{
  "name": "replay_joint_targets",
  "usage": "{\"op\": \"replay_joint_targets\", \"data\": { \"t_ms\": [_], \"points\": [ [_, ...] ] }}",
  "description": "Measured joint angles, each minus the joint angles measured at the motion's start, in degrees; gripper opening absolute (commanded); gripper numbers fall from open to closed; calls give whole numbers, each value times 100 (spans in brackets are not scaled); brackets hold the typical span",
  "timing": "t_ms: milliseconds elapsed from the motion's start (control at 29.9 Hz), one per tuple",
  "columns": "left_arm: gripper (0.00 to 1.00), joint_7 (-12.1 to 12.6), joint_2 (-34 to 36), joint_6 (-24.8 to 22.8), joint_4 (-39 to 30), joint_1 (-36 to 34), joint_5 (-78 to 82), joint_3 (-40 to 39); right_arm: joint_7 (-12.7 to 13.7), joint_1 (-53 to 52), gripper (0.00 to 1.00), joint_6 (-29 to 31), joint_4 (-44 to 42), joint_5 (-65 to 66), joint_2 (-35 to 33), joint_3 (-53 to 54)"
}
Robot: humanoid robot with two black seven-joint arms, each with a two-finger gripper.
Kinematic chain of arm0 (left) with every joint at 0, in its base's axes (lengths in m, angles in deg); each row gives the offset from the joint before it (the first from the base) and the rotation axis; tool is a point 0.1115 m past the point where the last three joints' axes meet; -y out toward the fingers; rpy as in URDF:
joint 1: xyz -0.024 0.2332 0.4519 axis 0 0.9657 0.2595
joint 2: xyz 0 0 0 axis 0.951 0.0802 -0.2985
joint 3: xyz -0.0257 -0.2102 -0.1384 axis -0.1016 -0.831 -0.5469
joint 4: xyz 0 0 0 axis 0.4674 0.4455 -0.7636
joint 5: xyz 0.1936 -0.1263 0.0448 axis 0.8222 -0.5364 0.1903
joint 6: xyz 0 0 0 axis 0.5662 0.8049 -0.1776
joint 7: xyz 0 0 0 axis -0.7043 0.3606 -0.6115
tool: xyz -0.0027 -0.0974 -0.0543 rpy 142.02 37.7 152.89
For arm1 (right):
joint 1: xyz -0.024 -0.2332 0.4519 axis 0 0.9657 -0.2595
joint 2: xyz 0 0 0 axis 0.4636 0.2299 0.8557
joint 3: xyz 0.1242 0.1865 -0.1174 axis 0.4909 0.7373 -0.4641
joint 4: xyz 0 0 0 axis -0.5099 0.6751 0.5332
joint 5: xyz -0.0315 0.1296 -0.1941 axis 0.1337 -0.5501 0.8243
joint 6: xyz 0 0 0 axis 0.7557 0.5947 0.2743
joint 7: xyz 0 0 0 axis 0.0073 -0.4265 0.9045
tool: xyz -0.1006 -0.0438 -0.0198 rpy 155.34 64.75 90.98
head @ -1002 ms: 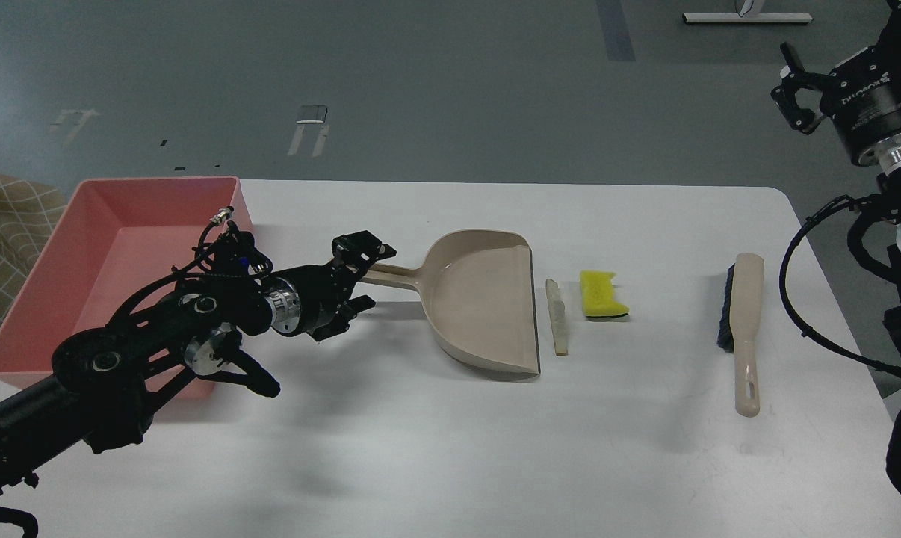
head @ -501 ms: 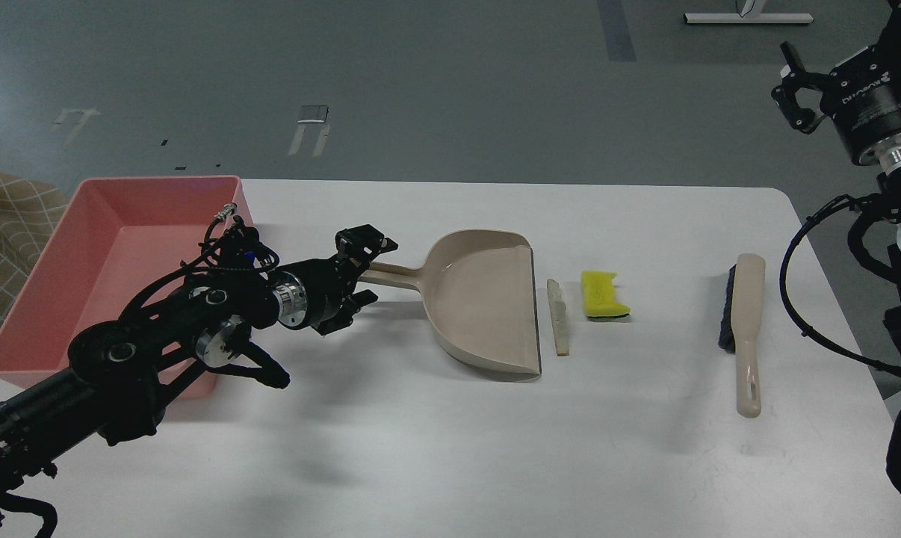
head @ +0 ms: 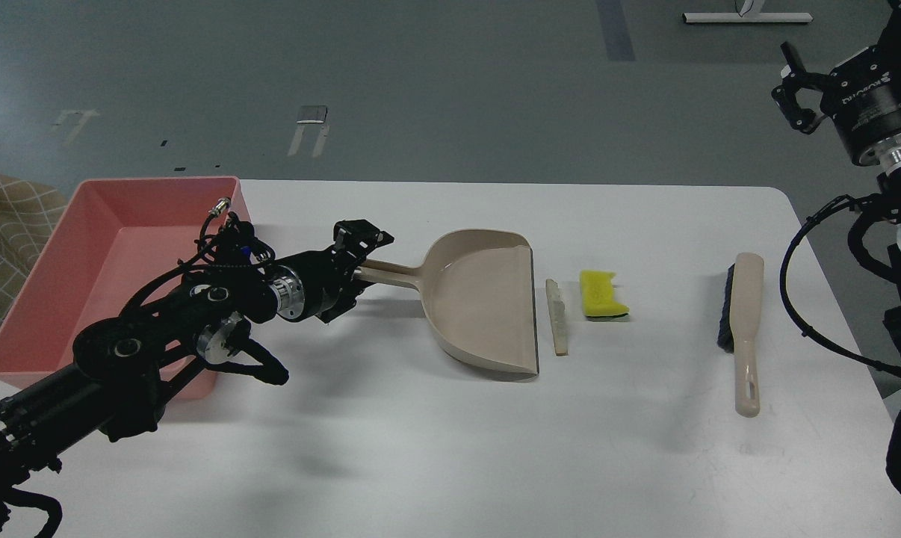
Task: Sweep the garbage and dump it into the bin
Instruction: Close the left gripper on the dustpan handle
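Observation:
The dustpan's scoop [head: 480,297] is far wider than the open fingers of my left gripper. My left gripper should grab the dustpan by its narrow handle [head: 382,273] next.
The garbage lies on the white table [head: 450,448]: a yellow sponge piece with a dark backing [head: 602,294] and a thin pale wedge strip [head: 559,317], both just right of the beige dustpan [head: 488,299]. The dustpan's open mouth faces them and its handle [head: 391,273] points left. My left gripper [head: 355,266] is open, with its jaws above and below the end of that handle. The pink bin [head: 84,246] stands at the table's far left, partly behind my left arm. My right gripper [head: 789,88] is open and empty, raised beyond the table's far right corner.
A beige brush with black bristles [head: 746,329] lies at the right of the table, handle pointing toward me. A checked cloth [head: 2,209] shows past the bin at the left edge. My right arm's cables hang by the table's right edge.
My left gripper has moved forward and slightly up, so the end of the dustpan handle now lies between its jaws. The dustpan, garbage, brush and right arm have stayed put.

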Motion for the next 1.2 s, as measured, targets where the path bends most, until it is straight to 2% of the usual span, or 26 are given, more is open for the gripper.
{"op": "replay_joint_targets", "data": {
  "t_ms": [535, 936, 1036, 1069, 1203],
  "points": [
    [50, -20, 31, -17, 2, 39, 3, 2, 4, 0, 100, 0, 5, 0, 1, -2],
    [37, -195, 37, -12, 2, 102, 2, 2, 4, 0, 100, 0, 6, 0, -6, -2],
    [39, -202, 38, -6, 2, 104, 2, 8, 4, 0, 100, 0, 6, 0, -6, -2],
    [49, -209, 34, -3, 4, 104, 2, 9, 4, 0, 100, 0, 6, 0, -6, -2],
    [51, -261, 23, -14, 50, 104, 2, 12, 4, 7, 100, 0, 6, 0, -6, -2]
  ]
}}
